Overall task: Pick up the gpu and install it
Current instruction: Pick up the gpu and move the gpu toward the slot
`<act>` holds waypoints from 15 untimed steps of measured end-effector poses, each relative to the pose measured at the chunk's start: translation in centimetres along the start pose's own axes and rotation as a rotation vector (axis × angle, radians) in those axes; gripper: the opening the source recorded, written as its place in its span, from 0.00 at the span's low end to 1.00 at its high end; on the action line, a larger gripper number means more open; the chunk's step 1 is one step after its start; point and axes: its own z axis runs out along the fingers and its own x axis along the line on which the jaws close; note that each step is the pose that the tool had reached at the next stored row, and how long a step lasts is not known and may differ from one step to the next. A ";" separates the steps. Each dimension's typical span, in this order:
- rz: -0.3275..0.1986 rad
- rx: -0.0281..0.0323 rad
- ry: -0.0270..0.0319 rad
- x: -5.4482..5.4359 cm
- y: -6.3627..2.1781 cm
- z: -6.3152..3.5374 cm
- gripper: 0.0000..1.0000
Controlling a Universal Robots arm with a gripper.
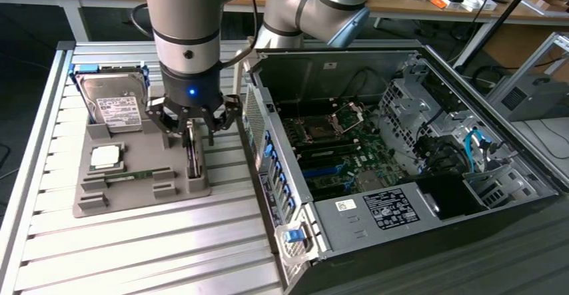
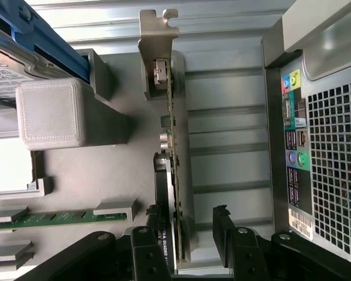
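The gripper should grab the card across its upper edge (image 1: 190,137) next, which is free above the tray, because the tray's slot (image 1: 196,180) surrounds the card's lower edge.
The gpu (image 1: 193,156) is a thin green card standing on edge in a slot of the grey holder tray (image 1: 133,198), on the side nearest the computer case. In the wrist view I look down its top edge (image 2: 174,146), with the silver end bracket (image 2: 157,35) at its far end. My gripper (image 1: 197,127) hangs directly over the card and is open. Its two black fingertips (image 2: 158,225) straddle the near end of the card (image 2: 190,227), one on each side, and the card lies closer to one fingertip than the other. Nothing is held.
The same tray holds a silver hard drive (image 1: 111,102), a processor chip (image 1: 105,155) and a narrow memory stick (image 1: 133,175). The open computer case (image 1: 400,148) lies at the exterior view's right, its rear port panel (image 2: 295,140) close beside the card. The slatted aluminium table (image 1: 133,255) lies underneath.
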 end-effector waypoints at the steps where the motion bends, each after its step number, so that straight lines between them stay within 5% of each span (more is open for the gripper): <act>1: 0.000 0.0001 0.0001 0.0 0.00 0.05 0.48; 15: 0.000 -0.0001 -0.0004 0.1 -0.02 0.45 0.48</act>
